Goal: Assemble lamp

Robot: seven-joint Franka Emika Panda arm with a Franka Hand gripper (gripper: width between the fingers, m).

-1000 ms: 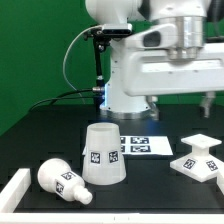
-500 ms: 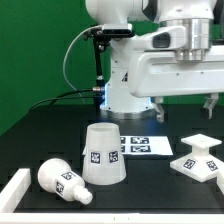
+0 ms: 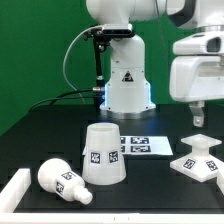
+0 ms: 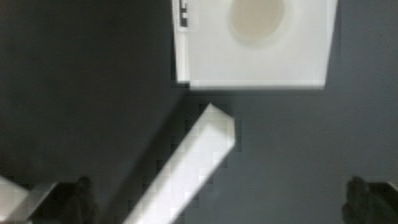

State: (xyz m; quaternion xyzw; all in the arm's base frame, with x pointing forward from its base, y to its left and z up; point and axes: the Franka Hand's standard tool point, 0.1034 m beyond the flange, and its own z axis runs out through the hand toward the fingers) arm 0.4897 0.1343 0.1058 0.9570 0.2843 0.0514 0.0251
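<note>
The lamp base is far below my gripper's fingers, so they would miss it if I closed now. My gripper needs to lower first, then close on the lamp base.
The lamp's three white tagged parts lie apart on the black table. The cone shade (image 3: pixel 103 155) stands wide end down in the middle. The round-headed bulb (image 3: pixel 62 180) lies on its side at the exterior view's left front. The square-footed base (image 3: pixel 197 156) stands at the exterior view's right. It also shows from above in the wrist view (image 4: pixel 258 40). My gripper (image 3: pixel 210 108) hangs well above the base, partly cut off by the frame edge. In the wrist view the gripper (image 4: pixel 214 205) is open and empty, with dark fingertips (image 4: pixel 54 200) far apart.
The marker board (image 3: pixel 140 147) lies flat behind the shade. A white bar (image 3: pixel 15 188) lies at the exterior view's left front corner. A blurred white strip (image 4: pixel 187 165) runs slantwise under the gripper in the wrist view. The robot's pedestal (image 3: pixel 125 80) stands at the back.
The gripper has moved toward the exterior view's right and now hangs over the lamp base. The lamp parts have not moved.
</note>
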